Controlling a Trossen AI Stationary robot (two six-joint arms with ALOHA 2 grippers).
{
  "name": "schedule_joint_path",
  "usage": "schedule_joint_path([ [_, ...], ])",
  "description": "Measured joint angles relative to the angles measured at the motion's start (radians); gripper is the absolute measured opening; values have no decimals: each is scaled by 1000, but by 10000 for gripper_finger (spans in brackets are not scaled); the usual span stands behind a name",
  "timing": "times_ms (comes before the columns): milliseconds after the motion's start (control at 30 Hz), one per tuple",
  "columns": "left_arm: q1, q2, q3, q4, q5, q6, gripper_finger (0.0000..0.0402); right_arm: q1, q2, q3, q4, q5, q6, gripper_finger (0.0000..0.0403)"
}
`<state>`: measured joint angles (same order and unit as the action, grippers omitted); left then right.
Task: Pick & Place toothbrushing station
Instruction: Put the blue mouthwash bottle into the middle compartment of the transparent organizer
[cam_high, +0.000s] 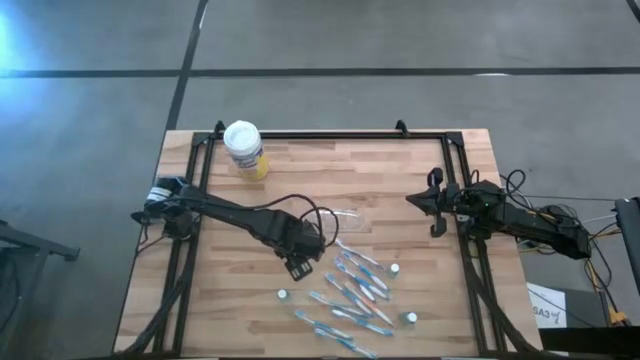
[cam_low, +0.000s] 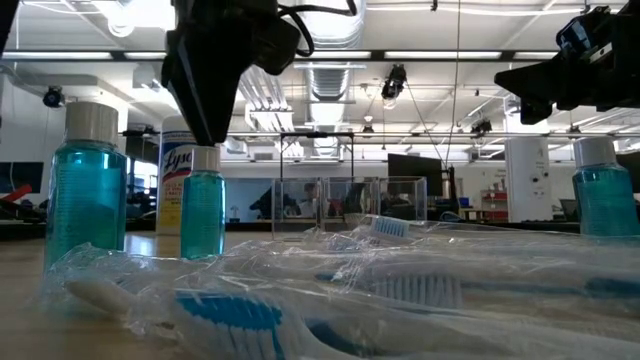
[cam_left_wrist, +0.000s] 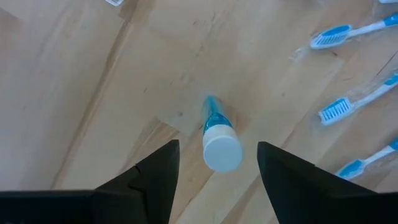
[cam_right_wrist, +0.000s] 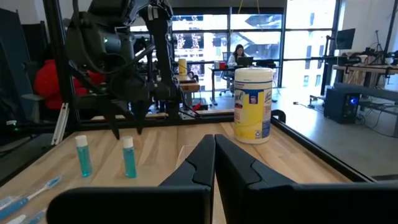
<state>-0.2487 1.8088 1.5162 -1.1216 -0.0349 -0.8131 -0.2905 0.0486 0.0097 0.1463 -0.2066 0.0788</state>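
The bottle should go into the clear container, so my left gripper will next grab it by its white cap (cam_left_wrist: 222, 151).
Several blue-and-white toothbrushes (cam_high: 352, 290) in clear wrappers lie on the wooden table's near middle. Three small white-capped bottles of blue liquid stand among them in the high view (cam_high: 283, 295) (cam_high: 395, 268) (cam_high: 410, 318). My left gripper (cam_high: 300, 264) hangs open, pointing down, just above another such bottle (cam_left_wrist: 219, 140), which stands upright on its base. Its two fingers (cam_left_wrist: 155, 171) stand on either side of the white cap (cam_left_wrist: 222, 151) without touching it. The right wrist view shows the same from the side (cam_right_wrist: 129, 157). My right gripper (cam_right_wrist: 214, 149) is shut and empty above the table's right side (cam_high: 432, 203).
A yellow canister with a white lid (cam_high: 245, 150) stands at the far left of the table. A second bottle (cam_right_wrist: 83, 155) stands close beside the one under my left gripper. A black frame (cam_high: 330, 135) runs along the table's far and side edges. Bare wood lies at the near left.
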Motion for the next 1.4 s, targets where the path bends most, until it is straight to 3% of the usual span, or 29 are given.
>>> schedule_joint_path([
  [1400,-8,17,-50,57,-1,52,206,0,0,0,0,0,0,8],
])
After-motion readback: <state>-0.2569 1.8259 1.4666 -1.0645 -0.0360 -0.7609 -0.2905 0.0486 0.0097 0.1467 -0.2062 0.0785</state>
